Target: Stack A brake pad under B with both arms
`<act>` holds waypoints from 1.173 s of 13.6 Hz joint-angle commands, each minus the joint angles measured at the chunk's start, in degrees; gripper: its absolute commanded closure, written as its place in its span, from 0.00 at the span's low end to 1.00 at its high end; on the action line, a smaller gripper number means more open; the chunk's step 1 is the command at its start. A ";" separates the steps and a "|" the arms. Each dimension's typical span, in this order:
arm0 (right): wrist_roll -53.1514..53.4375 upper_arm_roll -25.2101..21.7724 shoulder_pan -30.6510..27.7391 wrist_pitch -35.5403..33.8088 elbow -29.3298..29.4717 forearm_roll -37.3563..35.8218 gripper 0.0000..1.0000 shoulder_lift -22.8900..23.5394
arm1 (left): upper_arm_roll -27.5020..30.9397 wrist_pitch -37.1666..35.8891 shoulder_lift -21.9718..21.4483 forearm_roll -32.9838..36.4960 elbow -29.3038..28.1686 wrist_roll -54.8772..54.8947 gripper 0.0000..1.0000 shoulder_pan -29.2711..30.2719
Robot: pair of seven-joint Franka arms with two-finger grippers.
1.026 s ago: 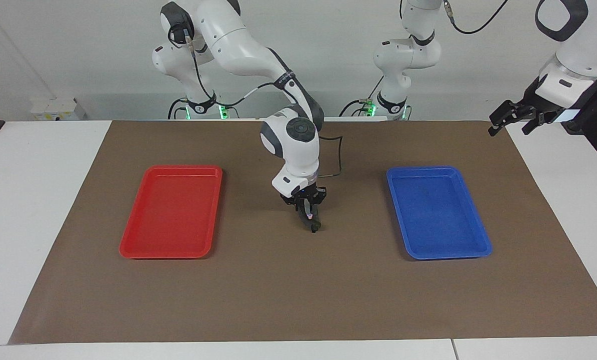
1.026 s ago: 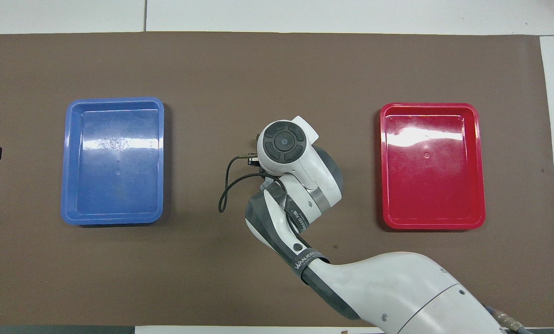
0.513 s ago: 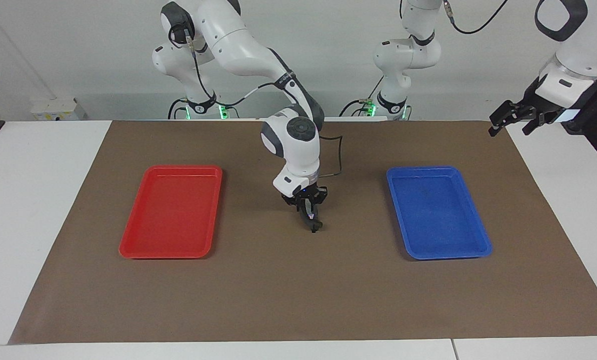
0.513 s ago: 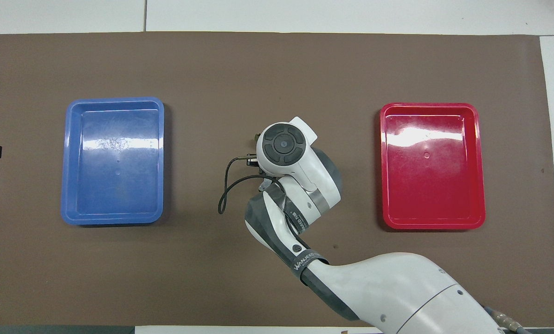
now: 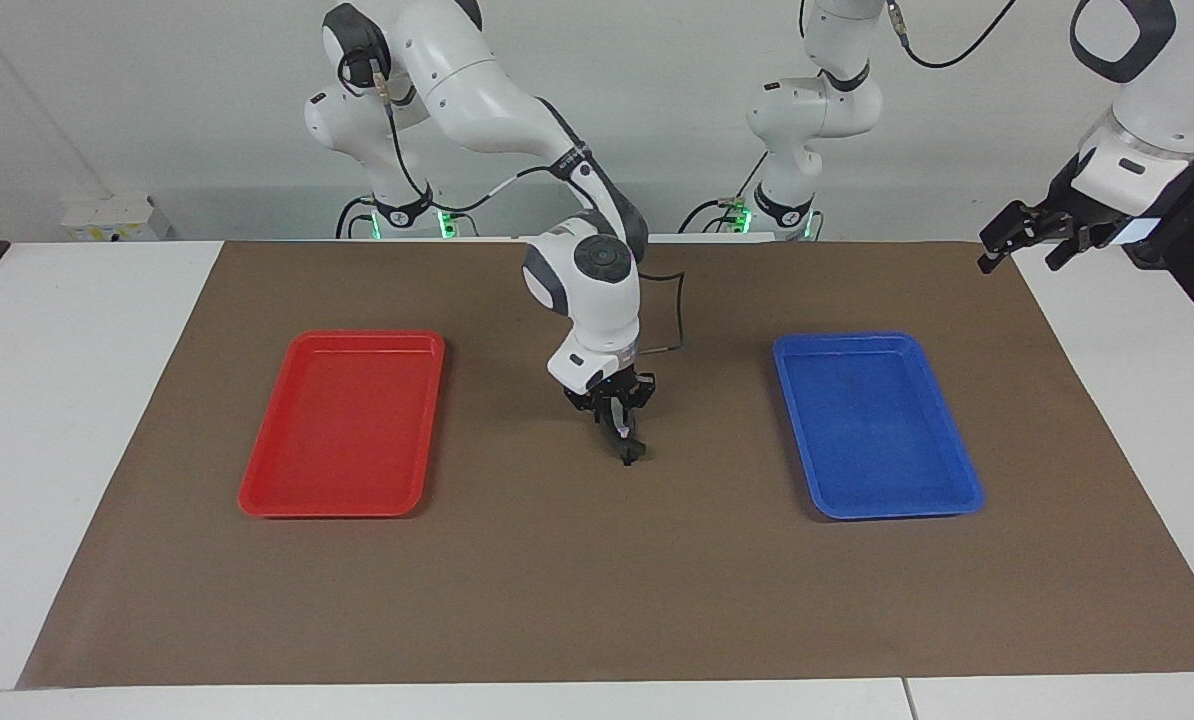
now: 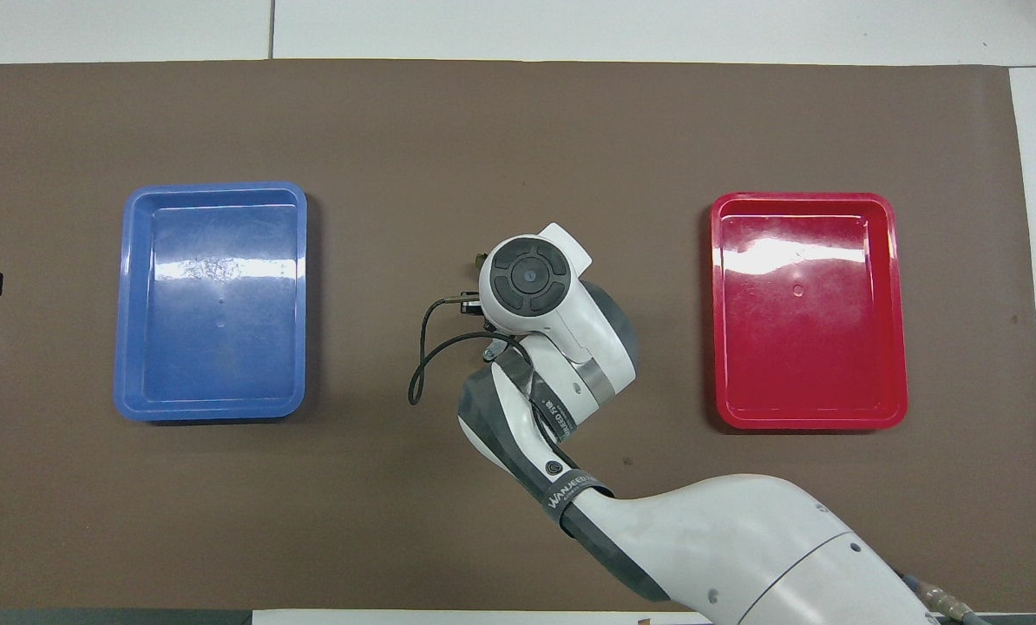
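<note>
I can release the dark brake piece [image 6: 481,261] with my right gripper now: it is over the brown mat's middle and would rest there.
My right gripper [image 5: 620,432] hangs over the middle of the brown mat [image 5: 557,580], between the two trays, pointing down. It is shut on a dark brake piece [image 5: 629,452] that hangs on edge just above the mat, with a small pale glint by the fingers. I cannot tell whether it is the A brake pad or B. No other pad shows on the mat or in the trays. In the overhead view the right wrist [image 6: 527,276] hides the gripper and the piece. My left gripper [image 5: 1015,262] waits, open and empty, over the mat's edge at the left arm's end.
An empty red tray [image 5: 342,512] lies toward the right arm's end and an empty blue tray [image 5: 897,512] toward the left arm's end. A black cable [image 6: 418,365] loops off the right wrist. White table surrounds the mat.
The right gripper has risen very slightly with the dark piece and its wrist has shifted a little toward the robots. The left arm has not moved.
</note>
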 commanded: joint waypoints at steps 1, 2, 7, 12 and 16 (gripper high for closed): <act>-1.11 0.22 -0.17 3.82 -3.25 0.12 0.57 -1.18 | -0.22 0.62 -0.43 0.77 -0.60 0.25 0.00 0.33; -1.11 0.22 -0.17 4.35 -3.61 0.12 0.47 -1.27 | -0.22 0.62 -0.43 0.77 -0.60 0.25 0.00 0.25; -1.02 0.22 -0.08 1.91 -0.99 -0.14 0.00 -1.27 | -0.22 0.62 -0.43 0.77 -0.60 0.25 0.00 0.33; -0.23 -0.39 -0.95 -0.03 0.34 -0.58 0.00 -3.63 | -0.22 0.62 -0.43 0.77 -0.60 0.25 0.00 0.25; -1.02 -0.48 -5.08 -2.83 0.34 -0.75 0.00 -7.32 | -0.22 0.62 -0.43 0.77 -0.60 0.25 0.00 0.33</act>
